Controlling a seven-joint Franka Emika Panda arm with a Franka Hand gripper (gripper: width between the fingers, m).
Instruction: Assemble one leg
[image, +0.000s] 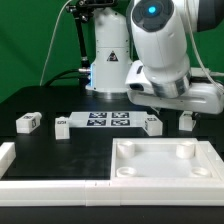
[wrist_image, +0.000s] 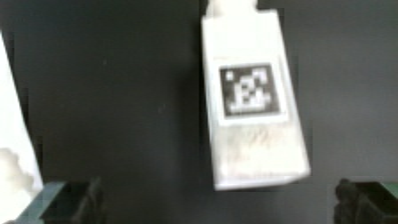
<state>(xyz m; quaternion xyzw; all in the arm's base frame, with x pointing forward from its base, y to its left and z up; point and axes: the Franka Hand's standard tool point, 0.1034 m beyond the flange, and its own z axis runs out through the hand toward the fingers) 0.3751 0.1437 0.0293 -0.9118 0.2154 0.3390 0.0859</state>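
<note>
My gripper grabs the leg by its wide tagged body (image: 187, 121) (wrist_image: 253, 100) next. This leaves the leg's narrow end free to enter the white panel's socket.
Several legs, small white blocks with black-and-white tags, stand on the black table: two at the exterior view's left (image: 28, 122) (image: 62, 126), one at the marker board's right end (image: 152, 124), and one further right (image: 186, 120). The arm's hand (image: 165, 90) hangs over the leg further right. In the wrist view that leg (wrist_image: 249, 95) lies lengthwise with one tag facing the camera. My gripper (wrist_image: 217, 205) is open and empty. Its dark fingertips (wrist_image: 71, 202) stand wide on either side, just past the leg's near end, and do not touch it.
The large white square panel with round corner sockets (image: 165, 162) lies at the front right. The marker board (image: 108, 120) lies mid-table. A white L-shaped border (image: 20, 170) runs along the front left. A white edge (wrist_image: 15, 165) shows beside the leg in the wrist view.
</note>
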